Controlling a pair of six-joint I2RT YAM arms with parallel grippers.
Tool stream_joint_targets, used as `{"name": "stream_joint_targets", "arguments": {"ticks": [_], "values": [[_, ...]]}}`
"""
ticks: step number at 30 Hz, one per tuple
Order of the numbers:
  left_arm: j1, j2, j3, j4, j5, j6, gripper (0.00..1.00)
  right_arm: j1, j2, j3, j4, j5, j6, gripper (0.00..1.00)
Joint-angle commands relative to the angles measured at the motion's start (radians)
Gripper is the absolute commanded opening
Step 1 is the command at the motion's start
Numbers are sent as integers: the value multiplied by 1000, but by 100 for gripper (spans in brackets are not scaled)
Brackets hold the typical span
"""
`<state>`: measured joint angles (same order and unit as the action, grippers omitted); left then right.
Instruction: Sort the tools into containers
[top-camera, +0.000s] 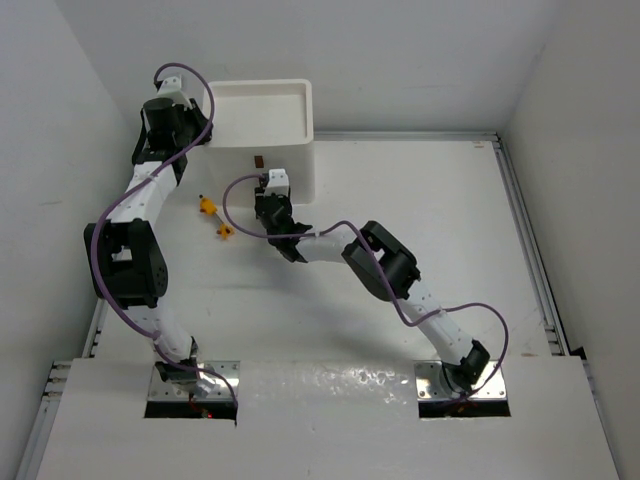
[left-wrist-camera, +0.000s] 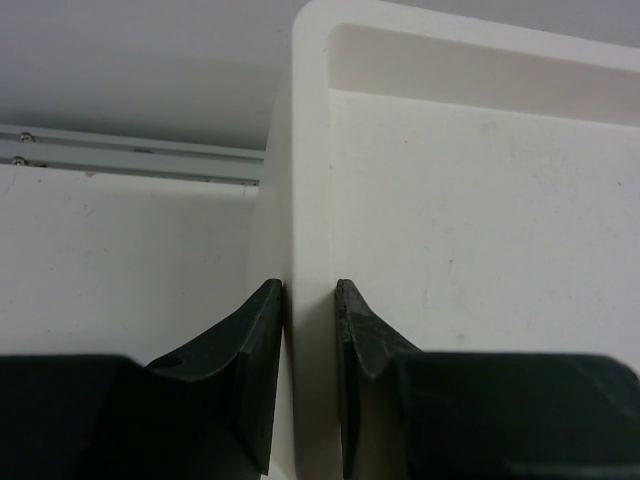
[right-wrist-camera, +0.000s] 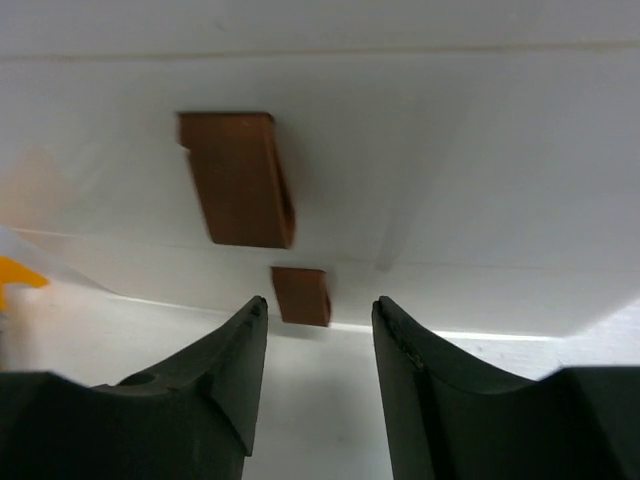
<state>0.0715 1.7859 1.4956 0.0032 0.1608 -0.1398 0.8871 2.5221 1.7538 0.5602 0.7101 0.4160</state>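
The bottom drawer's inside should be free to take in the yellow-orange tool, so the robot's right gripper will next grab the drawer by its small brown handle.
The white drawer unit stands at the back of the table, tray top up. My left gripper is shut on its left rim; in the left wrist view the fingers clamp the rim wall from both sides. My right gripper is open and empty just in front of the unit's face. In the right wrist view its fingers point at two brown handles: a lower, smaller-looking one near the tips and an upper one. A yellow-orange thing with two chunky ends joined by a thin rod lies on the table left of my right gripper. Other such things are out of view.
A metal rail runs along the table's right edge and another along the back. White walls close in on the left, back and right. A yellow bit shows at the right wrist view's left edge.
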Motion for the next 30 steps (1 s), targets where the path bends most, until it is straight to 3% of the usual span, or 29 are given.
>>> {"name": "stream_joint_targets", "arguments": {"ticks": [1, 10, 17, 24, 30], "values": [[-6, 20, 6, -85, 68, -14, 0, -4, -6, 62, -86, 71, 61, 46], [-4, 26, 9, -88, 72, -12, 0, -42, 86, 160, -25, -12, 72, 47], [-6, 27, 9, -88, 72, -4, 0, -45, 90, 176, 35, 22, 14, 38], [-6, 35, 6, -92, 71, 8, 0, -45, 30, 95, 142, 8, -72, 44], [-6, 43, 9, -97, 78, 3, 0, -45, 26, 148, 136, -5, -83, 45]]}}
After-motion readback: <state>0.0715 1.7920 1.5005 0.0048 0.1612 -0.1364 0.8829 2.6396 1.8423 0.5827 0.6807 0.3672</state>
